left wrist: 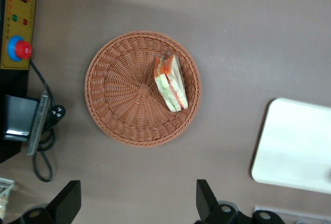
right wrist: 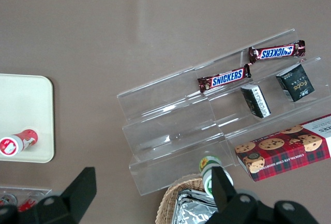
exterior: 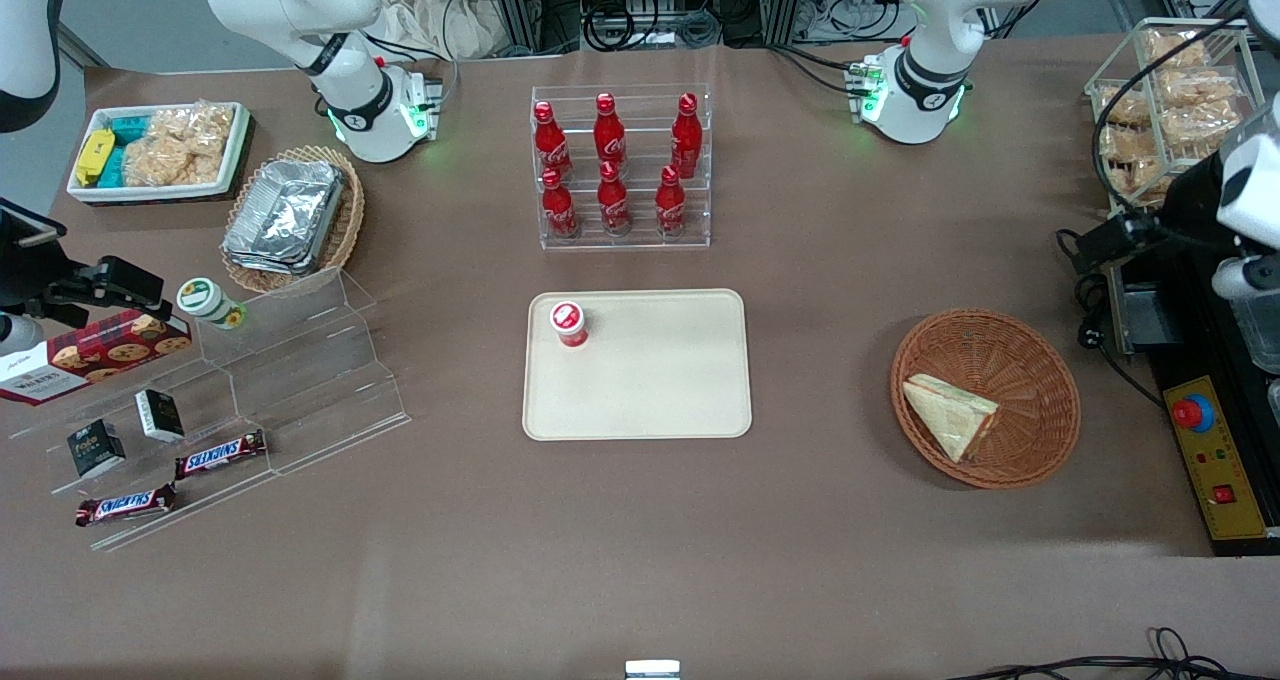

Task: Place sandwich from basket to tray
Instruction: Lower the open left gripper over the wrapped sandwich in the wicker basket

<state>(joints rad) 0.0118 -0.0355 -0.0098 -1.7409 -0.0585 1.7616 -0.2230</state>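
Note:
I should next grip the sandwich by its filled cut edge (exterior: pixel 978 432) with my left gripper, so that I can carry it from the basket to the tray (exterior: pixel 660 380).
The sandwich (exterior: pixel 950 415) (left wrist: pixel 170 83), a white-bread wedge with orange-red and green filling, lies in the round reddish-brown basket (exterior: pixel 1040 360) (left wrist: pixel 119 94), on the side nearer the tray. The beige tray (exterior: pixel 660 380) (left wrist: pixel 295 146) lies flat at the table's middle. My left gripper (left wrist: pixel 135 185) hangs high above the bare table beside the basket. It is open, its fingers (left wrist: pixel 202 195) spread wide with nothing between them.
A small red-capped cup (exterior: pixel 569 323) stands on a corner of the tray. A rack of cola bottles (exterior: pixel 620 165) stands farther from the front camera than the tray. A yellow control box (exterior: pixel 1205 450) and cables lie beside the basket, toward the working arm's end.

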